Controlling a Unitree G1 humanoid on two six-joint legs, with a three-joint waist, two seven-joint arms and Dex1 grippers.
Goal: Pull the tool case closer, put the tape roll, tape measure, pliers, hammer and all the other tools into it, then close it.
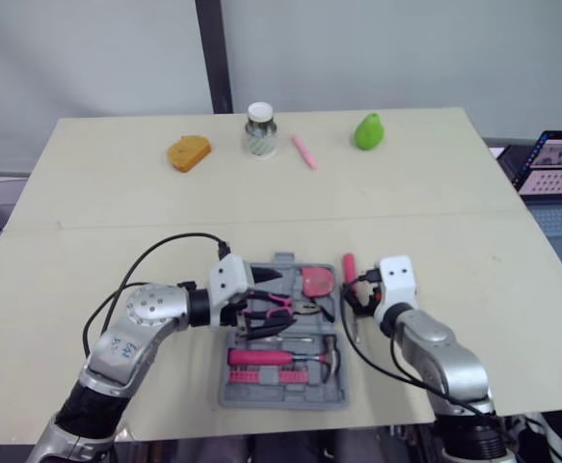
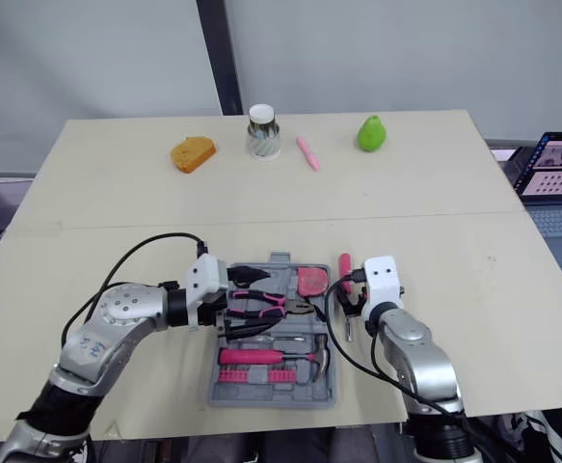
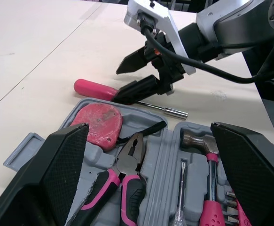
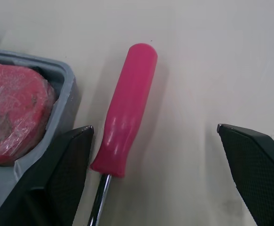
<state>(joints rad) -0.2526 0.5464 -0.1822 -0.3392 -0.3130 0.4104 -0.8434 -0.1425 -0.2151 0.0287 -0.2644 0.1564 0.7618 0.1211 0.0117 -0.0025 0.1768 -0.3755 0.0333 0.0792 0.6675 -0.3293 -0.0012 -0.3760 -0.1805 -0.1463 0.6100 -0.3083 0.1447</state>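
Observation:
I need to put the screwdriver into the grey tool case, so my right gripper should next grab it by its pink handle point(image 1: 349, 266) point(image 4: 126, 110).
The grey tool case point(image 1: 237, 394) lies open near the table's front edge. Inside it are a red tape measure point(image 1: 317, 281), pink-handled pliers point(image 3: 127, 174), a hammer point(image 3: 198, 141) and a pink bit holder. My left gripper point(image 1: 269, 304) hangs open just above the pliers, with nothing between its fingers. A pink-handled screwdriver point(image 4: 127, 127) lies on the table right beside the case's right wall. My right gripper point(image 4: 155, 127) stands open low over that handle, one finger on either side of it.
At the table's far side stand a slice of bread point(image 1: 188, 152), a small jar point(image 1: 260, 130), a pink marker point(image 1: 304, 150) and a green pear point(image 1: 368, 131). A laptop point(image 1: 560, 174) sits off the table's right edge.

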